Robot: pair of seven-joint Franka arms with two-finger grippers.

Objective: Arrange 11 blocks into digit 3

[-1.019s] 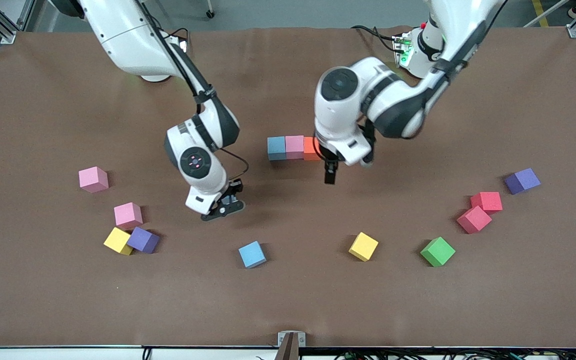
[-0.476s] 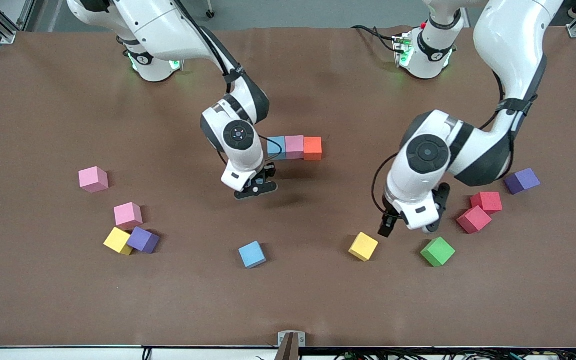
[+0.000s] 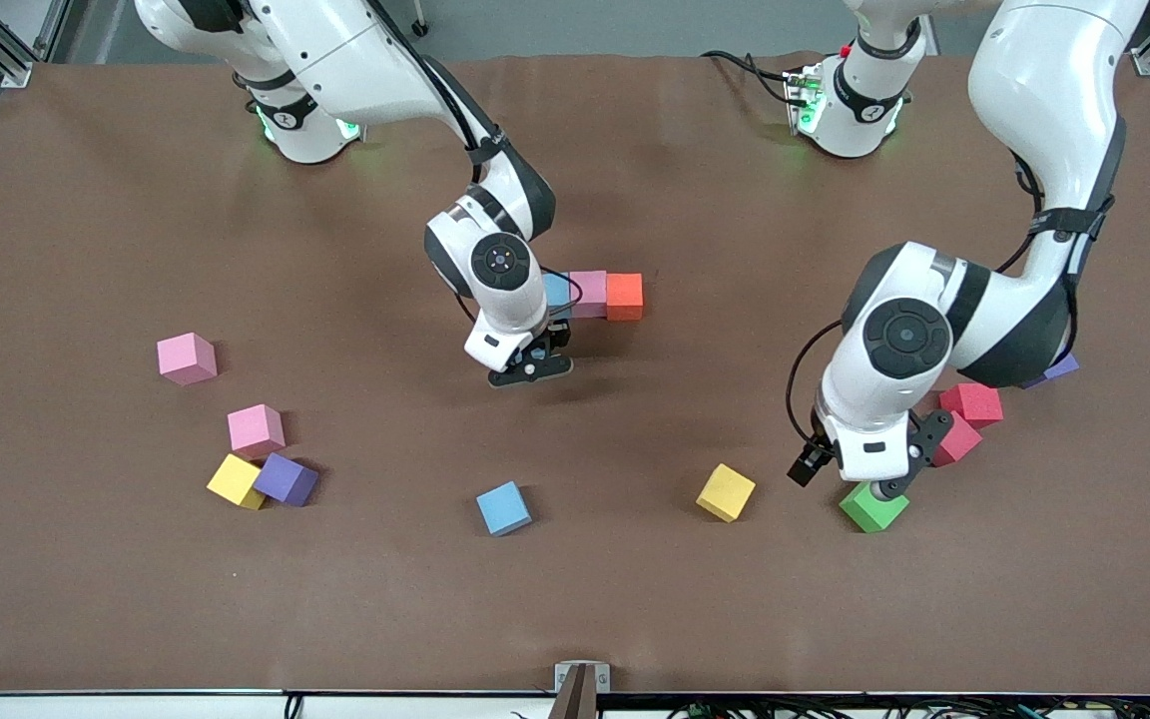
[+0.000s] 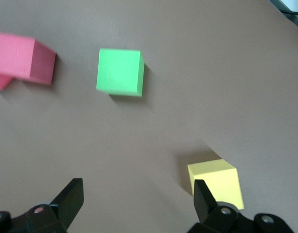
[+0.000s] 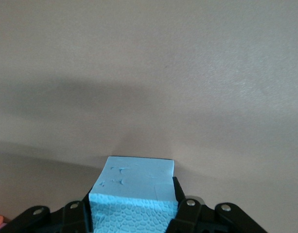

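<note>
The light blue block still hangs short of the row's end [image 3: 558, 295], so it's too early for my right gripper to let go of it. I should move the block about 4 cm toward the blue end of the row first, then open the gripper.
A short row of blocks lies mid-table: a light blue block [image 3: 560, 292] half hidden by the right arm, a pink one [image 3: 588, 293] and an orange one [image 3: 624, 296]. My right gripper [image 3: 532, 365] hangs just in front of that row, shut on another light blue block [image 5: 134, 191]. My left gripper [image 3: 847, 477] hangs open and holds nothing, over the table between a yellow block [image 3: 726, 491] and a green block [image 3: 872, 509]. The left wrist view shows the green block [image 4: 119, 72], the yellow block [image 4: 218, 182] by one finger, and a red block [image 4: 25, 57].
Two red blocks [image 3: 974, 402] and a purple block [image 3: 1062, 367] lie near the left arm's end. A loose light blue block [image 3: 503, 507] lies nearer the camera. Two pink blocks [image 3: 186, 358], a yellow block [image 3: 234, 480] and a purple block [image 3: 286, 479] sit toward the right arm's end.
The left arm swung from the row out to the yellow and green blocks, its gripper still open. The right arm carried its light blue block up to the row.
</note>
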